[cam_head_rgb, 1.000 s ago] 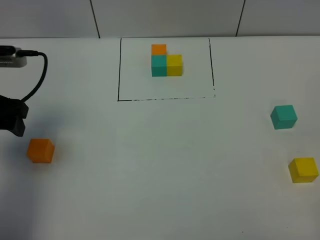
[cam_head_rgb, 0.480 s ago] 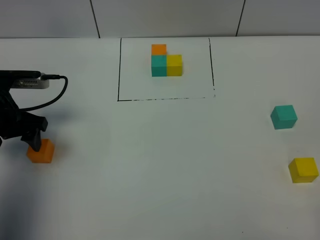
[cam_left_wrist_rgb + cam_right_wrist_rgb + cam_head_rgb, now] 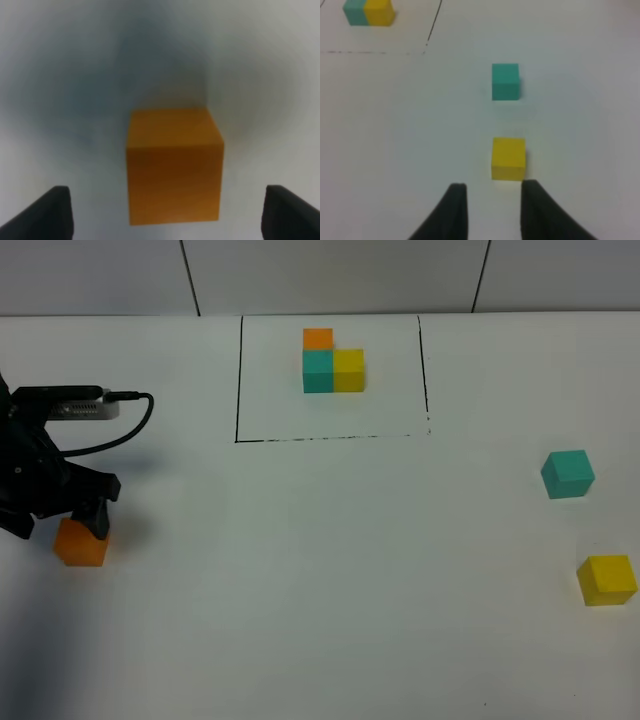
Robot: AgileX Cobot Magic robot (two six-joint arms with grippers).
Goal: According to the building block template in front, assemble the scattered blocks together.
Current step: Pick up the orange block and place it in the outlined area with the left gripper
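Observation:
My fingers end near the orange cube's top (image 3: 74, 527), above its front side (image 3: 80, 553), so it is too early to close. My left gripper lowers first, then closes on the orange cube.
The building block template (image 3: 333, 362) is an orange, teal and yellow trio inside a black drawn rectangle at the far middle; its teal and yellow cubes also show in the right wrist view (image 3: 370, 12). The scattered orange cube (image 3: 80, 545) lies at the left. My left gripper (image 3: 58, 524) is open and low over it, a finger on each side. In the left wrist view the orange cube (image 3: 172, 165) sits between the spread fingertips (image 3: 50, 215). The scattered teal cube (image 3: 567, 473) and yellow cube (image 3: 606, 579) lie at the right. My right gripper (image 3: 495, 210) is empty, well short of the yellow cube (image 3: 508, 158) and out of the fixed camera's view, with the teal cube (image 3: 505, 81) beyond.
A black cable (image 3: 120, 430) loops off the left arm's wrist. The white table (image 3: 330, 570) is bare between the left and right cubes. A tiled wall (image 3: 330, 275) runs along the far edge.
My left arm has moved in from the left edge and lowered over the orange cube, its fingers now straddling it. The cubes have not moved.

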